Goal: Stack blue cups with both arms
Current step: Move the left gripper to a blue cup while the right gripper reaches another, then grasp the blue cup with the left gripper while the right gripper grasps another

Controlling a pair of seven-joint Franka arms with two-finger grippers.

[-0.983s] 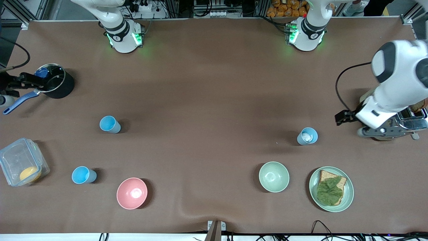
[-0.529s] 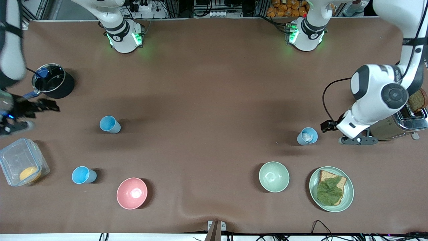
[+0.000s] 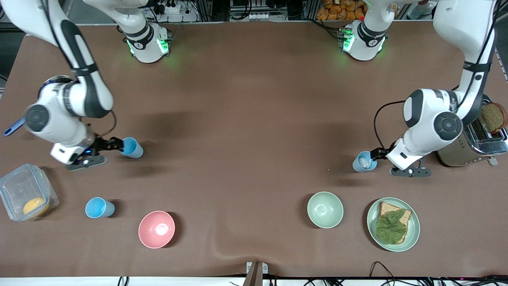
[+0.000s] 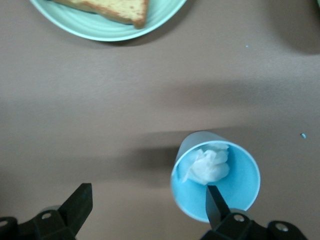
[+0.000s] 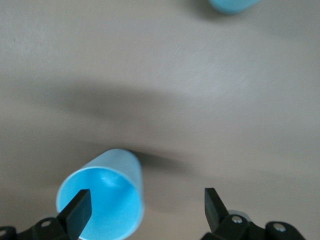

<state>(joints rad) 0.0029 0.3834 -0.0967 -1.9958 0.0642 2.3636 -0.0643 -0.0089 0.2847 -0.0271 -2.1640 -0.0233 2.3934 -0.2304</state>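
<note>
The robot's left gripper will next grab the cup holding the white wad (image 3: 364, 162) by its rim (image 3: 367, 153), to stack it with the other blue cups.
Three blue cups stand upright on the brown table. One cup (image 3: 131, 147) is toward the right arm's end, and my right gripper (image 3: 118, 144) is open at its rim; in the right wrist view one finger (image 5: 80, 207) is over this cup's (image 5: 102, 192) mouth and the gripper (image 5: 146, 207) is empty. A second cup (image 3: 99, 207) stands nearer the camera; its edge also shows in the right wrist view (image 5: 230, 4). A third cup (image 3: 365, 161) holds a white crumpled wad. My left gripper (image 3: 375, 154) is open beside it, with one finger (image 4: 216, 202) over the cup's (image 4: 235, 180) mouth; the gripper (image 4: 148, 207) holds nothing.
A pink bowl (image 3: 156, 229) and a pale green bowl (image 3: 325, 209) sit near the front edge. A green plate (image 3: 412, 230) with bread and lettuce is beside the green bowl and also shows in the left wrist view (image 4: 100, 30). A toaster (image 3: 472, 149) and a clear container (image 3: 16, 186) are at the table's ends.
Both arms have come down over the table. The right gripper came down to the cup at its end. The left gripper came down to the cup with the white wad.
</note>
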